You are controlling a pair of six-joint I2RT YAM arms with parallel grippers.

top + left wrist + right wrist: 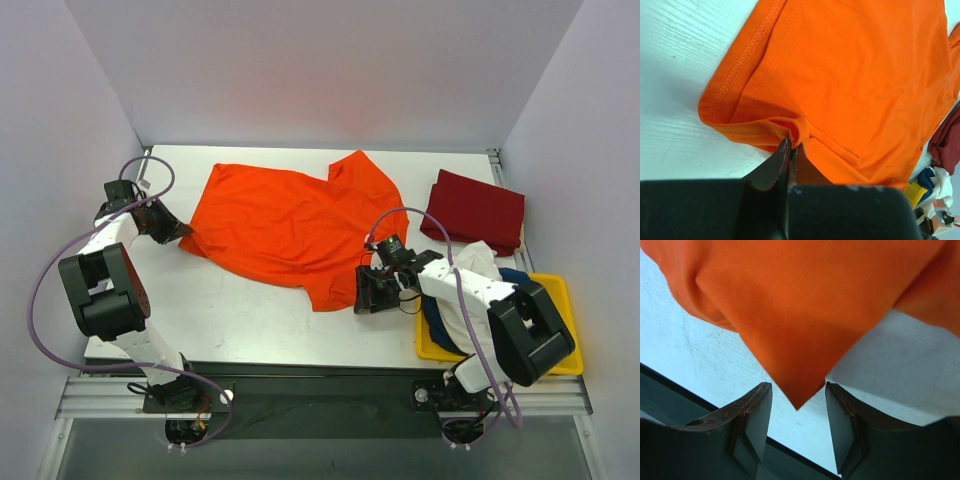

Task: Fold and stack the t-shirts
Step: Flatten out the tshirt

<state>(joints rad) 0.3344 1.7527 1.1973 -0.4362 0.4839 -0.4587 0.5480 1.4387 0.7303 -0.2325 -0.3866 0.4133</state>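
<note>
I will next use my right gripper to grab the pointed near corner of the bright orange t-shirt [290,225], opposite my left gripper's corner, and spread the t-shirt for folding.
The bright orange t-shirt [290,225] lies spread on the white table, partly folded. My left gripper [183,236] is shut on its near-left corner; in the left wrist view the closed jaws pinch a fold of the orange cloth [795,135]. My right gripper [366,290] is open at the shirt's near-right corner; the pointed orange corner [800,395] sits between the fingers [757,415] without being pinched. A folded dark red t-shirt [475,210] lies at the back right. White [470,270] and navy [513,276] shirts lie in the bin.
A yellow plastic bin [566,310] stands at the front right, beside the right arm. The table's near edge [700,400] runs just below the right fingers. Grey walls enclose the table on three sides.
</note>
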